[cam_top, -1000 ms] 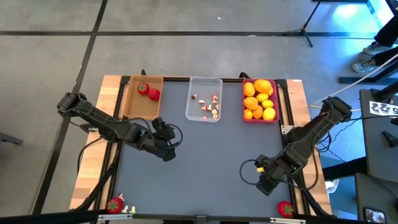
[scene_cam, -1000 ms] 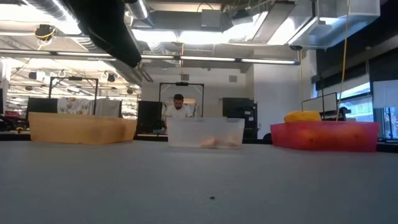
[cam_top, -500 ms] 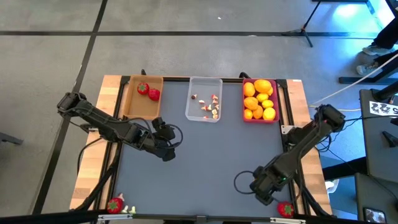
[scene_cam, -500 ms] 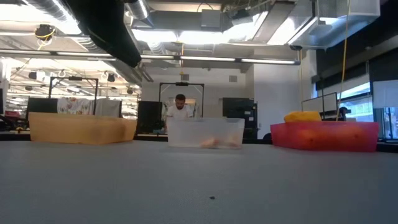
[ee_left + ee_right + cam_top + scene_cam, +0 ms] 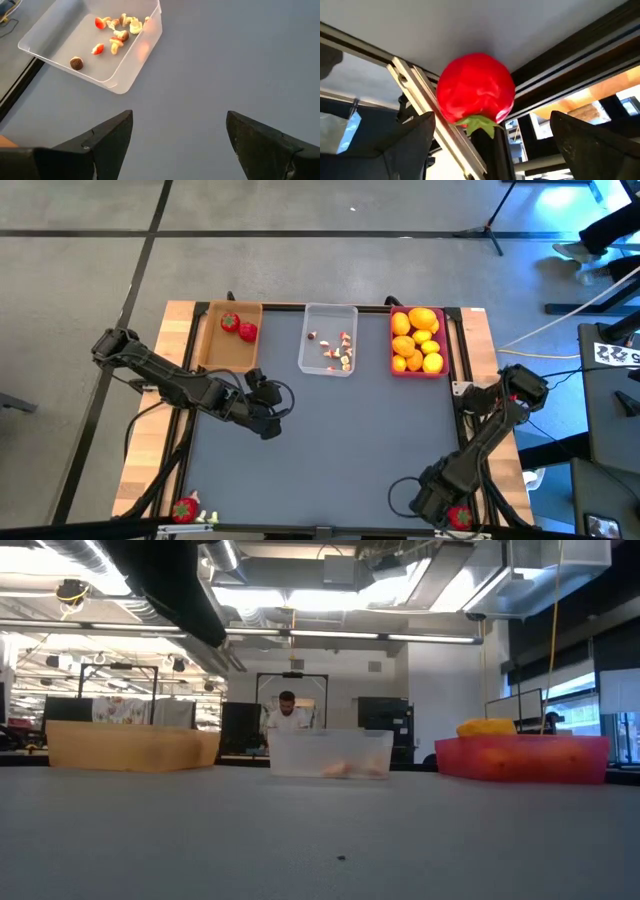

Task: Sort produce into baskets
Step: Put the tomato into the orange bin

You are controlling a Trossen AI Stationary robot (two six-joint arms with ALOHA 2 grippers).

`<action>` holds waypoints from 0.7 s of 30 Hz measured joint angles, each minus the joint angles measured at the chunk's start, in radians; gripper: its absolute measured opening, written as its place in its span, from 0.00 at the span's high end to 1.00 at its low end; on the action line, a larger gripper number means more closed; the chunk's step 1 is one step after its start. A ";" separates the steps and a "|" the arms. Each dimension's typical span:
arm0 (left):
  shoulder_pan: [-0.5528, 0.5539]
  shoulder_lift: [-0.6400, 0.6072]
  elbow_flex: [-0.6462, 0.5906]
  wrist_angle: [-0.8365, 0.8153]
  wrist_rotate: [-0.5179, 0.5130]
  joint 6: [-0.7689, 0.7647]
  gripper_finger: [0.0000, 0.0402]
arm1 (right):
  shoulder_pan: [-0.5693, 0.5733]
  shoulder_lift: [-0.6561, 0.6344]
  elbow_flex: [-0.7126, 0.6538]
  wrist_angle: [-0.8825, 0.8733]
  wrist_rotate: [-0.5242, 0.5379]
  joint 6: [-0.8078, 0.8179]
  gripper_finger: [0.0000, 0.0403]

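Observation:
My right gripper needs to move down about 4 cm toward the red tomato's middle (image 5: 476, 89) before it closes. My fingers stop short in the right wrist view, by its green top (image 5: 477, 124), so they would miss if they closed now.
Three baskets stand in a row at the far edge: a tan one (image 5: 228, 337) with two tomatoes, a clear one (image 5: 328, 340) with small mushroom bits (image 5: 117, 35), and a pink one (image 5: 417, 342) full of yellow and orange fruit. A red tomato (image 5: 459, 517) with a green top lies on the table's frame at the near right corner. My right gripper (image 5: 447, 508) is open there, with a finger on each side of the tomato (image 5: 476, 95) and clear of it. My left gripper (image 5: 272, 402) hangs open above the left middle of the table, pointing toward the clear basket (image 5: 100, 45).
Another tomato (image 5: 184, 508) and some small pale pieces (image 5: 206, 518) lie at the near left corner. The grey tabletop (image 5: 340, 440) has metal frame rails (image 5: 415, 95) along its edges. In the low view a person (image 5: 288, 712) stands far behind the baskets.
My right gripper has gone toward the table's near edge and down, tipping further downward, and has come over the tomato at the near right corner. It has stayed open.

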 joint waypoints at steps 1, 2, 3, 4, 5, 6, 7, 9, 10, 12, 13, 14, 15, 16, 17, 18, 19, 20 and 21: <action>0.000 0.000 0.000 0.000 0.000 0.004 0.21 | 0.010 0.005 0.000 0.013 -0.002 0.018 0.03; 0.000 0.000 0.000 0.000 0.000 0.006 0.21 | 0.019 0.009 0.000 0.030 -0.001 0.034 0.03; 0.000 0.000 0.000 0.000 0.000 0.006 0.21 | 0.025 0.012 0.000 0.051 -0.001 0.049 0.03; 0.000 0.000 0.000 0.000 0.000 0.006 0.21 | 0.031 0.015 0.000 0.068 -0.001 0.065 0.03; 0.000 0.000 0.000 0.000 0.000 0.006 0.21 | 0.038 0.018 0.000 0.075 0.001 0.073 0.03; 0.000 0.000 0.000 0.000 0.000 0.006 0.21 | 0.045 0.021 0.000 0.075 0.007 0.080 0.03; 0.000 0.000 0.000 0.000 0.000 0.006 0.21 | 0.048 0.026 0.000 0.076 0.013 0.087 0.03; 0.000 0.000 0.000 0.000 0.000 0.007 0.21 | 0.050 0.036 -0.009 0.083 0.018 0.091 0.03; 0.000 0.000 0.000 0.000 0.000 0.007 0.21 | 0.057 0.037 -0.020 0.089 0.018 0.093 0.03; 0.000 0.000 0.000 0.000 0.000 0.007 0.21 | 0.059 0.037 -0.049 0.122 0.020 0.104 0.03; 0.000 0.000 0.000 0.000 0.000 0.007 0.21 | 0.059 0.037 -0.065 0.148 0.020 0.116 0.03; 0.000 0.000 0.000 0.000 0.000 0.007 0.21 | 0.059 0.037 -0.082 0.172 0.020 0.122 0.03; 0.000 0.000 0.000 0.000 0.000 0.007 0.21 | 0.059 0.037 -0.095 0.192 0.019 0.125 0.03; 0.000 0.000 0.000 0.000 0.000 0.007 0.21 | 0.059 0.037 -0.105 0.216 0.019 0.126 0.03; 0.000 0.000 0.000 0.000 0.000 0.007 0.21 | 0.059 0.037 -0.114 0.245 0.019 0.126 0.04; 0.000 0.000 0.000 0.000 0.000 0.007 0.21 | 0.059 0.037 -0.121 0.263 0.019 0.126 0.05; 0.000 0.000 0.000 0.000 0.000 0.007 0.21 | 0.059 0.037 -0.127 0.271 0.019 0.126 0.08; 0.000 0.000 0.000 0.000 0.000 0.007 0.21 | 0.059 0.037 -0.128 0.271 0.019 0.126 0.10; 0.000 0.000 0.000 0.000 0.000 0.007 0.21 | 0.058 0.037 -0.129 0.275 0.018 0.126 0.14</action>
